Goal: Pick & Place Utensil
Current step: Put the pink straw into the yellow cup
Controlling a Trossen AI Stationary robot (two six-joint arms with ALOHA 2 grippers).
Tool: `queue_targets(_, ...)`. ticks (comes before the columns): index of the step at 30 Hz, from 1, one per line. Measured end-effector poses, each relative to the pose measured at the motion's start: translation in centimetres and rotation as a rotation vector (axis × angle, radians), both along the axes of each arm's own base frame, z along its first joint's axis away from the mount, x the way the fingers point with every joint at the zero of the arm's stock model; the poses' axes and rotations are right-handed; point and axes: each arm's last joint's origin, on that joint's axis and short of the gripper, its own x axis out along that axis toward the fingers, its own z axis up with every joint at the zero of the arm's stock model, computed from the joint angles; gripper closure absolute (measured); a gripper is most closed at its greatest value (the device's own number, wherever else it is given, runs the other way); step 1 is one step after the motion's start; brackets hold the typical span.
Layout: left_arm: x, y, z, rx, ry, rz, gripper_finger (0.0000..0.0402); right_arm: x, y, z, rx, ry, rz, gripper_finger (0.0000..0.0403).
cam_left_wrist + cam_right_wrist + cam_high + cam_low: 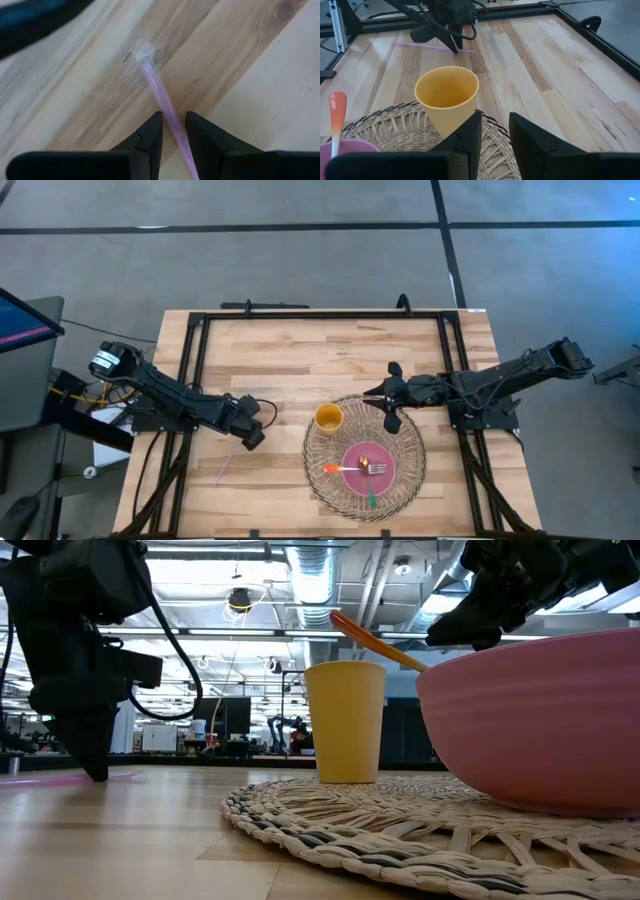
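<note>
The thin pink straw (228, 462) should go upright into the yellow cup (328, 418), so my left gripper will grab it next between its two fingers.
A thin pink utensil (228, 465) lies flat on the wooden table, left of the woven mat; its pale end (145, 52) points away from my left gripper. My left gripper (173, 127) is down at the table with a finger on each side of the pink handle and a gap still showing, so it is open. It also shows in the high view (250, 438). My right gripper (392, 395) is open and empty above the mat's far edge, beside the yellow cup (328, 418).
A round woven mat (410, 480) lies at the table's near right. It carries the yellow cup (447, 97) and a pink bowl (350, 455) holding an orange-handled fork and a green-handled spoon. A black frame edges the table. Bare wood lies at the far side.
</note>
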Motion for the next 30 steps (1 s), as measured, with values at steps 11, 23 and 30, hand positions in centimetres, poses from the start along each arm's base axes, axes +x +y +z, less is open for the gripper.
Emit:
queue_targets(11, -0.2, 0.2, 1.0, -0.009, -0.089, 0.011, 0.0393, 0.0, 0.0, 0.0, 0.0, 0.0, 0.0, 0.031)
queue_targets(23, 2.4, -0.8, 5.4, -0.093, -0.592, -0.104, 0.0394, 0.0, 0.0, 0.0, 0.0, 0.0, 0.0, 0.031)
queue_targets(30, 2.9, -1.1, 10.0, -0.07, -0.983, -0.245, 0.0395, 0.0, 0.0, 0.0, 0.0, 0.0, 0.0, 0.031)
